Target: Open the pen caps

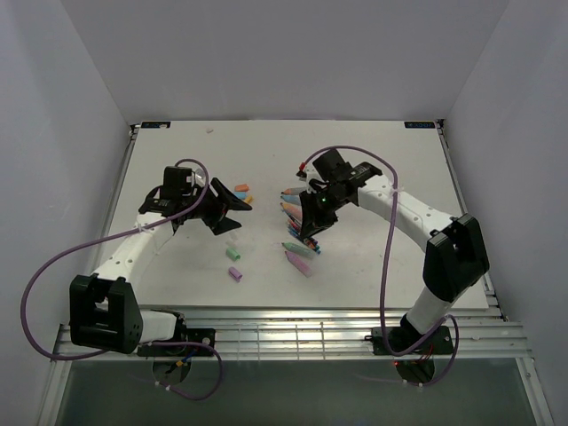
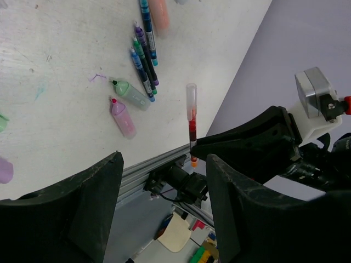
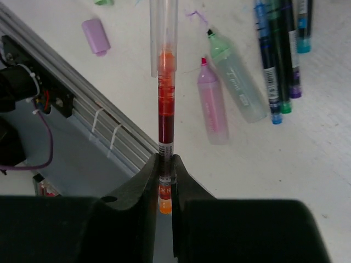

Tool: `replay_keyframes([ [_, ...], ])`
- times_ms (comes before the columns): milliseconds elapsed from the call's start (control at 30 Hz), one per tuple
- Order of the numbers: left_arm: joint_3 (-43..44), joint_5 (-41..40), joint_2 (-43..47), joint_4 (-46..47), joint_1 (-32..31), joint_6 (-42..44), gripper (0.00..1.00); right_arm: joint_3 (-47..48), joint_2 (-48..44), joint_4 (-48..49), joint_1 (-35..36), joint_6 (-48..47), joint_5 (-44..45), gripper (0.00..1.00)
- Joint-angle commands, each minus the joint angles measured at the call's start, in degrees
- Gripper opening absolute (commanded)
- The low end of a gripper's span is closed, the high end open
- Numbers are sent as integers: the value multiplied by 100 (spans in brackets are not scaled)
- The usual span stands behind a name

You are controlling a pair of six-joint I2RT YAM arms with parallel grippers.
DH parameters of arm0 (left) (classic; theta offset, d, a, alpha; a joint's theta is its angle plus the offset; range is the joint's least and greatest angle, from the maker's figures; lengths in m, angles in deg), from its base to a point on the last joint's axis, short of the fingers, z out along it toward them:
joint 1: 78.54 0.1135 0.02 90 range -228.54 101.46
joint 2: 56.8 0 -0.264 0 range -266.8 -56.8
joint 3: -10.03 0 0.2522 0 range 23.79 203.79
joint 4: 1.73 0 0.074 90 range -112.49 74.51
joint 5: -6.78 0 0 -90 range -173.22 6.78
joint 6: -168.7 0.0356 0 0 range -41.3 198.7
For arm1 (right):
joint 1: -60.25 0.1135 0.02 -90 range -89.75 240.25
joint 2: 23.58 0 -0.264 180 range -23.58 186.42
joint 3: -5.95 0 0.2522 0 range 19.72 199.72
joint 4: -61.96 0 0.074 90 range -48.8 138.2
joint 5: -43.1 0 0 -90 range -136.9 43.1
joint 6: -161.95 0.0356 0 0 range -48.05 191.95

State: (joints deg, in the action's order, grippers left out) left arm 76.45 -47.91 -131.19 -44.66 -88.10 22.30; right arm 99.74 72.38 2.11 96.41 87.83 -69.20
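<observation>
The clear pen cap should be grabbed by my left gripper next so it can be pulled open, which leaves the body of the pen to my right gripper.
My right gripper is shut on the lower barrel of a thin red-orange pen, held off the table. Its clear pen cap is still on the far end. The same pen shows in the left wrist view, beyond my left gripper, which is open and holds nothing. In the top view the left gripper hovers left of the right gripper, with a gap between them. A green highlighter and a pink one lie with bare tips. A loose purple cap and a green cap lie apart from them.
Several thin uncapped pens lie fanned under the right arm. Orange pieces lie just past the left gripper. The metal rail of the table's near edge runs well in front of both grippers.
</observation>
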Motion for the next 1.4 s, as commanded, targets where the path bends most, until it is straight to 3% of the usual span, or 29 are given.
replay_keyframes([
  [0, 78, 309, 223, -10, -19, -125, 72, -49, -394, 372, 101, -41, -880, 8],
  [333, 7, 161, 101, 130, -581, -644, 71, 118, -271, 794, 514, 143, -1584, 8],
  [533, 148, 116, -5, 183, -599, -688, 69, 180, -280, 882, 603, 231, -1742, 8],
  [667, 95, 134, -40, 183, -608, -705, 63, 180, -306, 891, 611, 284, -1812, 8],
  [833, 42, 187, -49, 245, -608, -732, 43, 197, -333, 891, 611, 293, -1786, 8],
  [900, 25, 222, -58, 280, -617, -749, 40, 197, -298, 891, 629, 302, -1812, 8],
  [1367, -19, 318, -58, 350, -661, -732, 39, 470, -43, 891, 690, 346, -1918, 8],
])
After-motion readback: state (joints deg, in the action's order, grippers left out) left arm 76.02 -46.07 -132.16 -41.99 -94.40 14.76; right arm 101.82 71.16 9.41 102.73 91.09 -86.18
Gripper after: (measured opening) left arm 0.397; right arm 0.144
